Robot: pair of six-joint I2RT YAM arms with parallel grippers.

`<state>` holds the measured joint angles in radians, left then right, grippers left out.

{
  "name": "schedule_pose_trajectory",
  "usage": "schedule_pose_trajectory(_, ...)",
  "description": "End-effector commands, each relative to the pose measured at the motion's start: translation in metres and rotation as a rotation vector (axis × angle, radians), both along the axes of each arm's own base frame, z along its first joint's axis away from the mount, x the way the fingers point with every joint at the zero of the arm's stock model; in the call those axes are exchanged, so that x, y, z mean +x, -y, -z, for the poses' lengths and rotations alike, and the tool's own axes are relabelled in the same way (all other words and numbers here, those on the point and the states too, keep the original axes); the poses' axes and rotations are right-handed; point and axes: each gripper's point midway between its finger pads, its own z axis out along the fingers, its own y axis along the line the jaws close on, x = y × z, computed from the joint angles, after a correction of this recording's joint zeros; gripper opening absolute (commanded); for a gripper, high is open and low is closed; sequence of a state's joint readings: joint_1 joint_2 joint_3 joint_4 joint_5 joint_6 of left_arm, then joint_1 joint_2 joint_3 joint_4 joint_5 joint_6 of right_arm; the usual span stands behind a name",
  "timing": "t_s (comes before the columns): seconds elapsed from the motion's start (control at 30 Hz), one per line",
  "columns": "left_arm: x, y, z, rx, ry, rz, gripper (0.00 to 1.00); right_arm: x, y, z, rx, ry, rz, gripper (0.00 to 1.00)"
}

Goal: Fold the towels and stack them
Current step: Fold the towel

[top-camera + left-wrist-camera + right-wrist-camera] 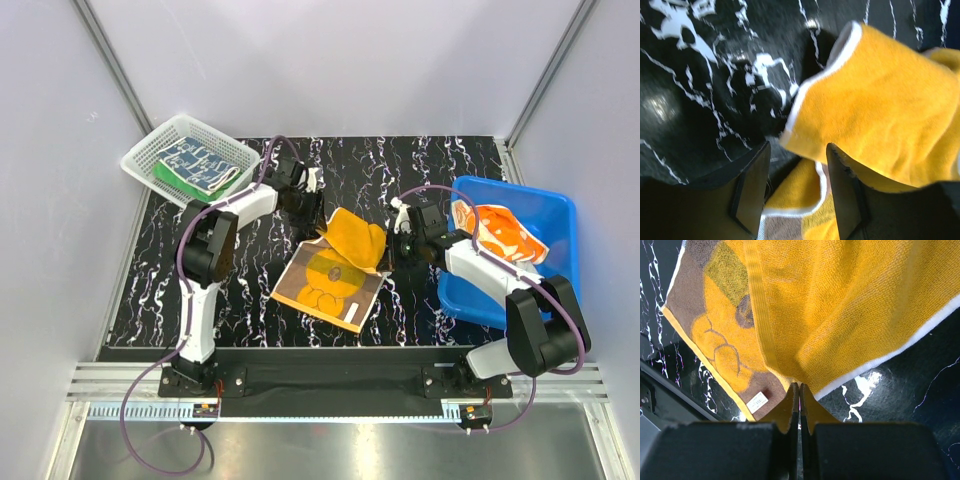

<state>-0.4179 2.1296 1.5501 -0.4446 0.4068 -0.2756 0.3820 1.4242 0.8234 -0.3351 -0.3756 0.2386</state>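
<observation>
The yellow towel's flap should fold evenly, so my left gripper will next grab it by its white-edged corner (321,232) (788,140). That corner is opposite the flap's corner at my right gripper.
The brown towel with the yellow bear (330,280) lies mid-table, its far half folded up and over in a raised flap (360,235). My right gripper (392,250) is shut on the flap's right corner; in the right wrist view the closed tips (799,386) pinch the towel's yellow side (840,315). My left gripper (305,205) is open at the flap's far-left corner; in the left wrist view (799,150) the white-edged flap (880,95) hangs just past its tips. The green towel (165,172) and navy towel (200,160) lie folded in the basket. The orange towel (500,232) lies in the tub.
The white mesh basket (140,160) stands at the far left corner. The blue tub (550,210) stands at the right, beside my right arm. The table is black marble pattern (250,270). Grey walls close in the back and sides.
</observation>
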Motion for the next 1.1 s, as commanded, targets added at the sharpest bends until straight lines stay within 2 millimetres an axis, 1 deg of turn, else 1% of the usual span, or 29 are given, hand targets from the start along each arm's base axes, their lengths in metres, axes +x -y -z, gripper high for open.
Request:
schedule_pose_trajectory(0.0, 0.018, 0.001, -0.003, 0.024, 0.049, 0.008, 0.52, 0.009, -0.008, -0.02, 0.028, 0.077, -0.023, 0.0)
schedule_pose_trajectory(0.07, 0.018, -0.002, 0.006, 0.049, 0.026, 0.002, 0.5, 0.01, -0.007, -0.02, 0.029, 0.079, -0.019, 0.0)
schedule_pose_trajectory(0.23, 0.015, -0.001, 0.015, 0.044, 0.014, 0.003, 0.49, 0.009, -0.008, -0.02, 0.031, 0.08, -0.027, 0.0)
schedule_pose_trajectory(0.3, 0.013, -0.002, 0.019, 0.051, 0.005, 0.007, 0.45, 0.01, -0.009, -0.02, 0.036, 0.084, -0.028, 0.0)
schedule_pose_trajectory(0.37, 0.011, -0.001, 0.022, 0.049, -0.011, 0.008, 0.39, 0.01, -0.009, -0.02, 0.035, 0.087, -0.025, 0.0)
schedule_pose_trajectory(0.4, 0.011, 0.0, 0.022, 0.044, -0.012, 0.009, 0.38, 0.011, -0.008, -0.02, 0.035, 0.088, -0.021, 0.0)
schedule_pose_trajectory(0.47, 0.011, 0.003, 0.02, 0.024, -0.016, 0.014, 0.33, 0.014, -0.009, -0.021, 0.036, 0.093, -0.017, 0.0)
schedule_pose_trajectory(0.5, 0.012, 0.005, 0.017, 0.013, -0.011, 0.016, 0.28, 0.014, -0.01, -0.022, 0.037, 0.093, -0.018, 0.0)
schedule_pose_trajectory(0.57, 0.014, 0.009, 0.011, -0.007, -0.01, 0.018, 0.21, 0.016, -0.011, -0.023, 0.041, 0.096, -0.019, 0.0)
schedule_pose_trajectory(0.6, 0.017, 0.011, 0.006, -0.016, 0.001, 0.019, 0.12, 0.016, -0.011, -0.024, 0.042, 0.096, -0.018, 0.0)
schedule_pose_trajectory(0.67, 0.018, 0.016, -0.002, -0.039, 0.005, 0.03, 0.0, 0.017, -0.011, -0.025, 0.042, 0.103, -0.016, 0.0)
schedule_pose_trajectory(0.7, 0.019, 0.017, -0.006, -0.052, 0.004, 0.033, 0.0, 0.017, -0.011, -0.024, 0.041, 0.101, -0.014, 0.0)
schedule_pose_trajectory(0.73, 0.02, 0.021, -0.017, -0.079, 0.013, 0.04, 0.0, 0.019, -0.01, -0.026, 0.039, 0.109, -0.011, 0.0)
schedule_pose_trajectory(0.8, 0.022, 0.024, -0.031, -0.102, 0.028, 0.034, 0.0, 0.023, -0.011, -0.029, 0.039, 0.124, -0.007, 0.0)
schedule_pose_trajectory(0.87, 0.026, 0.025, -0.054, -0.132, 0.057, 0.01, 0.0, 0.031, -0.01, -0.035, 0.03, 0.147, 0.011, 0.0)
schedule_pose_trajectory(0.93, 0.03, 0.025, -0.073, -0.159, 0.078, -0.005, 0.0, 0.04, -0.008, -0.044, 0.024, 0.178, 0.036, 0.0)
schedule_pose_trajectory(0.97, 0.034, 0.025, -0.09, -0.176, 0.106, -0.006, 0.0, 0.044, -0.006, -0.048, 0.013, 0.2, 0.053, 0.0)
schedule_pose_trajectory(1.03, 0.035, 0.023, -0.103, -0.174, 0.118, -0.013, 0.0, 0.05, -0.006, -0.057, 0.011, 0.231, 0.055, 0.0)
schedule_pose_trajectory(1.07, 0.037, 0.021, -0.116, -0.173, 0.145, -0.019, 0.0, 0.053, -0.004, -0.06, 0.001, 0.245, 0.062, 0.0)
